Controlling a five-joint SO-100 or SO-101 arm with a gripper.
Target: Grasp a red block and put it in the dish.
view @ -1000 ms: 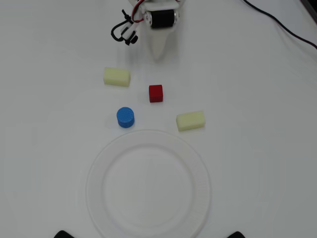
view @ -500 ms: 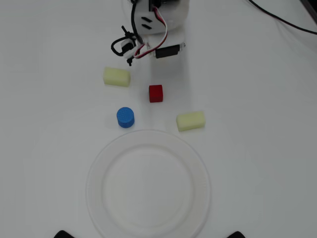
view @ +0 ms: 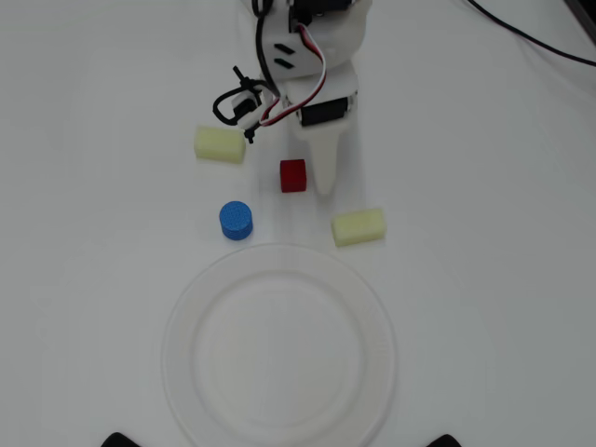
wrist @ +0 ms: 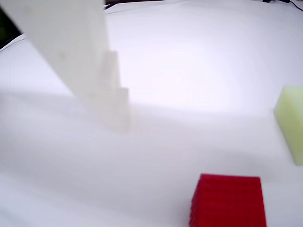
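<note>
The red block (view: 292, 175) needs to go in the dish (view: 279, 358). My gripper should next grab the red block by its flat upright sides.
The red block (view: 292, 175) is a small cube on the white table, above the dish in the overhead view. The dish (view: 279, 358) is a large round white plate at the bottom centre, with nothing on it. My gripper (view: 289, 151) is low over the table and open. Its long white finger (view: 323, 172) stands just right of the red block, close beside it; I cannot tell if they touch. In the wrist view that finger (wrist: 111, 109) is at the upper left, and the red block (wrist: 228, 201) lies apart at the bottom. The other finger is out of that view.
A blue cylinder (view: 236, 221) stands left of and below the red block. One pale yellow foam block (view: 220, 144) lies to the lower right and shows in the wrist view (wrist: 291, 123). Another foam block (view: 358, 226) lies to the upper left. A black cable (view: 531, 37) crosses the top right.
</note>
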